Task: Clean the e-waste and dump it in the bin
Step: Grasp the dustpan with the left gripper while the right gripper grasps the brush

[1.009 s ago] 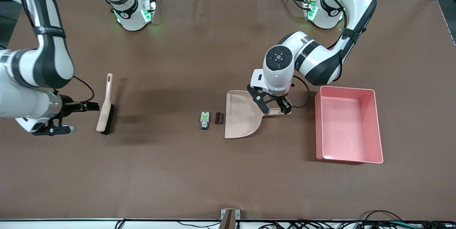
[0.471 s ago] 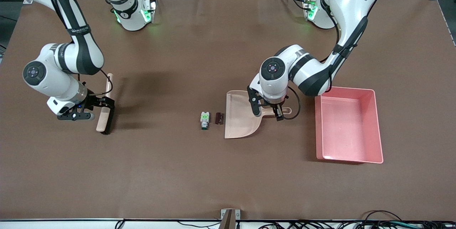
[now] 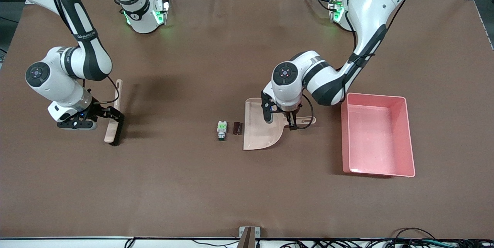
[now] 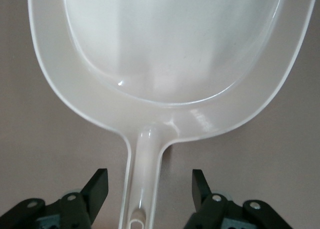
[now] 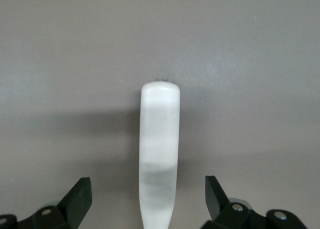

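My right gripper grabs the beige brush by its handle [image 3: 117, 95] next, to sweep the e-waste [image 3: 222, 130] into the dustpan.
The e-waste lies mid-table: a white part with a green top [image 3: 221, 129] and a maroon block [image 3: 237, 127] beside the mouth of a beige dustpan [image 3: 258, 132]. The pink bin [image 3: 376, 136] stands toward the left arm's end. My left gripper [image 3: 279, 120] is open, low over the dustpan's handle; in the left wrist view its fingers [image 4: 98, 185] straddle the handle [image 4: 142, 184] without touching it. My right gripper [image 3: 111, 114] is open over a beige brush [image 3: 114, 124]; in the right wrist view the brush handle [image 5: 159, 149] lies between its fingers [image 5: 80, 194].
The brown table [image 3: 231, 186] has open surface nearer the front camera. The brush's black bristles [image 3: 119, 129] face the e-waste. The arm bases stand along the edge farthest from the front camera. A small bracket [image 3: 249, 234] sits at the near edge.
The right arm swung in from its end of the table and brought its gripper over the brush handle. The left gripper came down over the dustpan handle.
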